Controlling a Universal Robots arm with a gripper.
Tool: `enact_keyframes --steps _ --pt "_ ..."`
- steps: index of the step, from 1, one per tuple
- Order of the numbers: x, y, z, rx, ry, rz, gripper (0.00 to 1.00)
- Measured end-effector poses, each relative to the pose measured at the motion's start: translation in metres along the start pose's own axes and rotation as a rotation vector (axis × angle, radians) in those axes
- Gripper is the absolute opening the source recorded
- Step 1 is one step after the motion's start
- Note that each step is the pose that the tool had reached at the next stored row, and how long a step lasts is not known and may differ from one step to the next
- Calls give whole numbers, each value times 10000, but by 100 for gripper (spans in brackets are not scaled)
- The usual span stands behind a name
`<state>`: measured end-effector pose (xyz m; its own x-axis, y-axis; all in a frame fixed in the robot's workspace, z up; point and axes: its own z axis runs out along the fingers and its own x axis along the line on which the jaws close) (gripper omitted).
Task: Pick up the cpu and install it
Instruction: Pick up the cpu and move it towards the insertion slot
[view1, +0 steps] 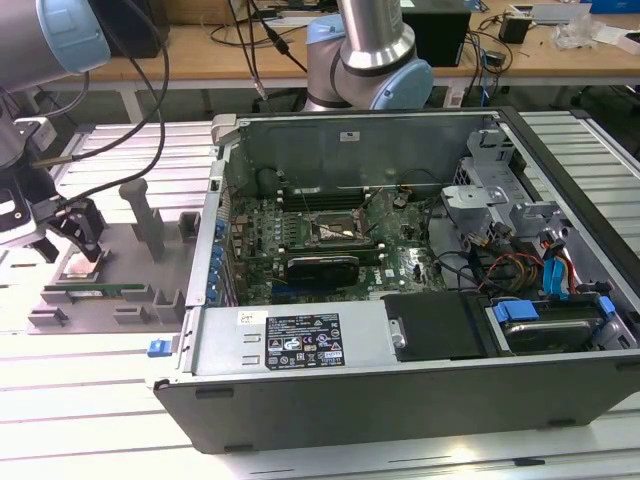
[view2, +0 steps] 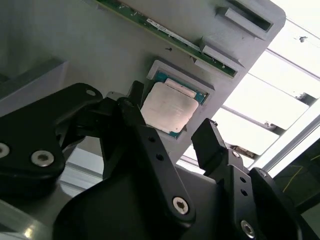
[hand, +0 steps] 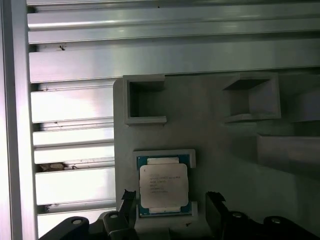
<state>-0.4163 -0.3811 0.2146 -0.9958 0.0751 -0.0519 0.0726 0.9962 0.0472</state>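
Note:
The holder's raised sides wrap both ends of the cpu (view1: 80, 267), so my gripper should next grab the cpu's two open side edges to install it.
The cpu (view1: 80, 267), a small square chip with a silver top and green edge, lies flat in a shallow holder on the grey fixture plate (view1: 130, 255) at the exterior view's left. Both wrist views show it too, the second as cpu (view2: 167, 107) and the first as cpu (hand: 163, 186). My gripper (view1: 68, 248) hovers just over it, open. In the wrist views the gripper (view2: 171, 114) (hand: 170, 199) has one black finger (view2: 135, 100) on each side of the chip, with nothing held. The motherboard socket (view1: 338, 232) sits inside the open computer case (view1: 300, 345).
A long green memory stick (view1: 95, 291) lies in a slot on the fixture plate beside the cpu. Grey posts (view1: 150, 220) rise from the plate. The case wall (view1: 215, 240) stands between plate and motherboard. Cables and drive bays (view1: 530, 260) fill the case's right side.

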Motion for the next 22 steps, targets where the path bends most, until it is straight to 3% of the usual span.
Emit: enact_keyframes --steps 2,7,22 --pt "0 0 14 -1 -1 0 66" --pt "1 -1 76 9 96 -32 66" --pt "13 8 297 18 182 -62 66"
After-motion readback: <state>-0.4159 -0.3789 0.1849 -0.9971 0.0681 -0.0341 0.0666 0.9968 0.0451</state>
